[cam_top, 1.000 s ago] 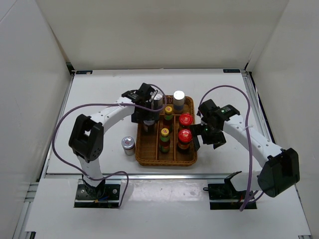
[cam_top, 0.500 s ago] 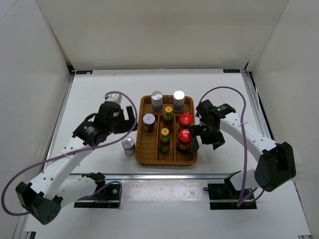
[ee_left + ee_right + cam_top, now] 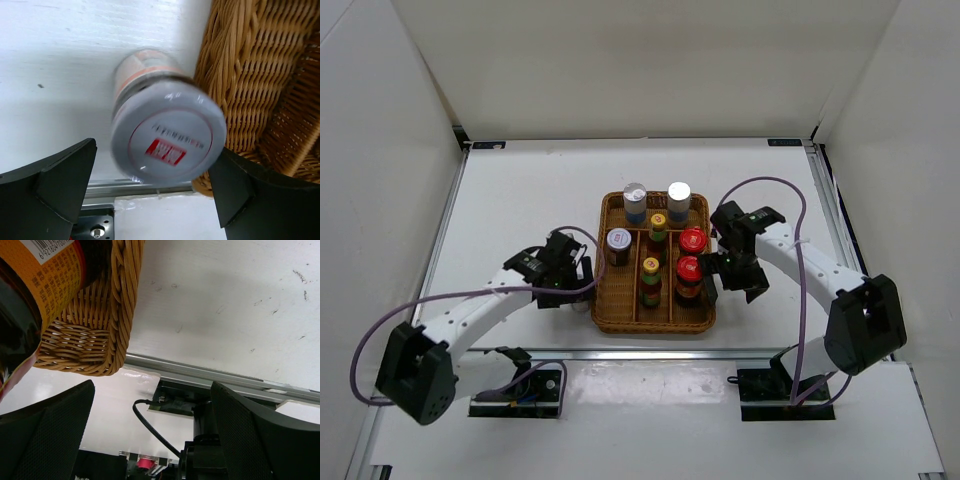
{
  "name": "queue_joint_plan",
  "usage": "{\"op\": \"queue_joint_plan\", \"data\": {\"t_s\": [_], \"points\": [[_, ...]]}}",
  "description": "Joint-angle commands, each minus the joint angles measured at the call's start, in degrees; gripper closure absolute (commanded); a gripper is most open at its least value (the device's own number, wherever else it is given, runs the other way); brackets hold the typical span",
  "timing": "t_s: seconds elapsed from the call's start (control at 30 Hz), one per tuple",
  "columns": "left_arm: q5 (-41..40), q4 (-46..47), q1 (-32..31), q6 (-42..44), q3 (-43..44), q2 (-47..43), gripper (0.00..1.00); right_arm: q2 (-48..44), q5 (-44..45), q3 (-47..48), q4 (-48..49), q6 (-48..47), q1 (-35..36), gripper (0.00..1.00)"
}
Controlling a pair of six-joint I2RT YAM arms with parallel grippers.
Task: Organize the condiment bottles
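My left gripper should take the short silver-lidded jar by its lid's rim next, so the jar's bottom stays free to settle inside the tray.
A short silver-lidded jar (image 3: 167,135) stands on the table against the left wall of the wicker tray (image 3: 660,318). My left gripper (image 3: 156,150) is open and straddles this jar, one finger on each side; in the top view the gripper (image 3: 572,283) hides it. In the tray stand a second silver-lidded jar (image 3: 618,240), two silver-capped shakers (image 3: 635,196) (image 3: 679,195), two yellow-capped bottles (image 3: 658,222) (image 3: 650,268) and two red-capped jars (image 3: 693,240) (image 3: 689,270). My right gripper (image 3: 732,272) is open and empty beside the tray's right wall.
The right wrist view shows a red-capped jar's label (image 3: 35,285), the tray's near right corner (image 3: 95,340) and the table's metal front rail (image 3: 215,380). White walls enclose the table on three sides.
My left arm has left the tray's back left compartment, swung out to the left and come down over the jar on the table. The right arm has hardly moved.
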Motion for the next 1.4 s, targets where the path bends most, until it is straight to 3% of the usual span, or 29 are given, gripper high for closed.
{"op": "queue_joint_plan", "data": {"t_s": [0.0, 0.2, 0.3, 0.5, 0.67, 0.9, 1.37], "points": [[0.38, 2.47, 0.7, 0.47, 2.91, 4.56, 0.0, 0.38, -0.57, 0.14, -0.44, -0.04, -0.25, 0.0], [-3.3, 2.47, 0.7, 1.0, 6.95, 9.05, 0.0, 0.38, -0.57, 0.14, -0.44, -0.04, -0.25, 0.0], [-4.1, 2.47, 0.7, 1.61, 8.71, 9.06, 0.08, -0.14, -0.05, 0.14, -0.44, -0.04, -0.25, 0.0], [-2.96, 1.16, 0.7, 2.67, 10.73, 7.66, 0.54, -0.15, -0.04, 0.14, -0.44, -0.04, -0.25, 0.0], [-9.18, -2.36, 0.7, 1.53, 17.14, 1.33, 0.89, 0.38, -0.04, 0.14, -0.44, -0.04, -0.25, 0.0], [-13.24, -2.36, -1.59, 2.14, 28.84, 2.19, 0.89, 1.52, -1.1, 0.67, -0.44, -0.56, -0.25, 0.0], [-4.81, 0.1, -10.72, -3.92, 28.84, 17.57, 0.89, 2.05, -0.57, 0.67, -0.44, -0.04, -0.77, 0.0]]}}
